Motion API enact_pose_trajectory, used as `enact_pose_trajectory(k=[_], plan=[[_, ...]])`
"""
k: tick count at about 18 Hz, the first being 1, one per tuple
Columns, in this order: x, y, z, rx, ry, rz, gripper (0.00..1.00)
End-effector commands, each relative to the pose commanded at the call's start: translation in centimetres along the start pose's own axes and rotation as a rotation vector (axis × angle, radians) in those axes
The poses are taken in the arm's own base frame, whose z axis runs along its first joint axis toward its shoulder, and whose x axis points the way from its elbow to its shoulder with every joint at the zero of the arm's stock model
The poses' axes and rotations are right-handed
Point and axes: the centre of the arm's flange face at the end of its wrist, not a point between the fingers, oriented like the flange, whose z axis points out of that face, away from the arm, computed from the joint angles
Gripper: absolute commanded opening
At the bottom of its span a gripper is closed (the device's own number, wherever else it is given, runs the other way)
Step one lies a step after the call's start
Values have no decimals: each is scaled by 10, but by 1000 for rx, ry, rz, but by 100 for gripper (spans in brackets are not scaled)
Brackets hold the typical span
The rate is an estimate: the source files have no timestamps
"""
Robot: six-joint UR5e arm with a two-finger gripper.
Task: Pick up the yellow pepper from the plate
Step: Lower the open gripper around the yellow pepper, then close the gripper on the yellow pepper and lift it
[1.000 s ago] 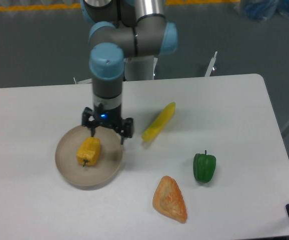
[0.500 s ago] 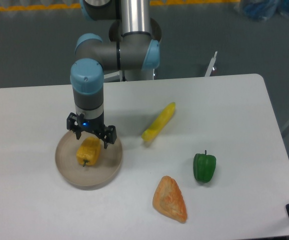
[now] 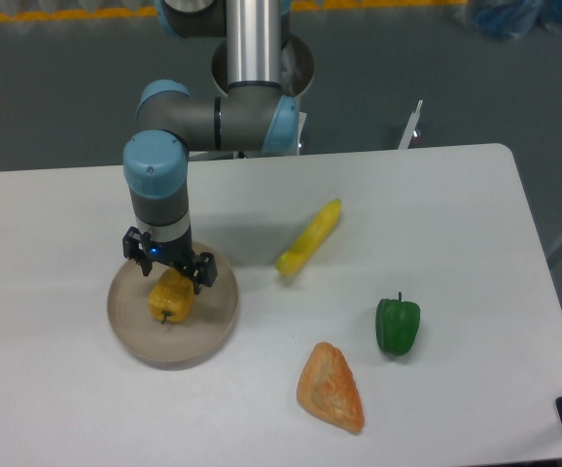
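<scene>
The yellow pepper needs to be lifted off the beige plate next, so my gripper needs to grab it by its end (image 3: 176, 279) opposite the green stem.
The yellow pepper (image 3: 171, 300) lies on the round beige plate (image 3: 173, 312) at the left of the table. My gripper (image 3: 167, 267) hangs straight down over the pepper's far end, its two black fingers spread open to either side of it. The fingers are not closed on the pepper. The pepper's top end is partly hidden behind the gripper.
A long slim yellow corn-like piece (image 3: 309, 236) lies right of the plate. A green bell pepper (image 3: 398, 325) stands at the right. An orange wedge-shaped piece (image 3: 332, 387) lies near the front. The table's right edge is at the far right.
The gripper has moved left and down, from beside the plate's far right rim to directly over the yellow pepper. The pepper and the other items have not moved.
</scene>
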Motion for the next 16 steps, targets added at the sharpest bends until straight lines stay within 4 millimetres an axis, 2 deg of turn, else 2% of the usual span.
enact_pose_trajectory(k=[5, 6, 8, 11, 13, 16], plan=[[0, -1, 11, -17, 3, 2, 99], [-1, 0, 11, -18, 4, 1, 89], [-1, 0, 9, -15, 3, -1, 63], [0, 0, 7, -13, 2, 5, 42], [0, -1, 8, -13, 2, 9, 36], [-1, -1, 4, -6, 1, 12, 36]])
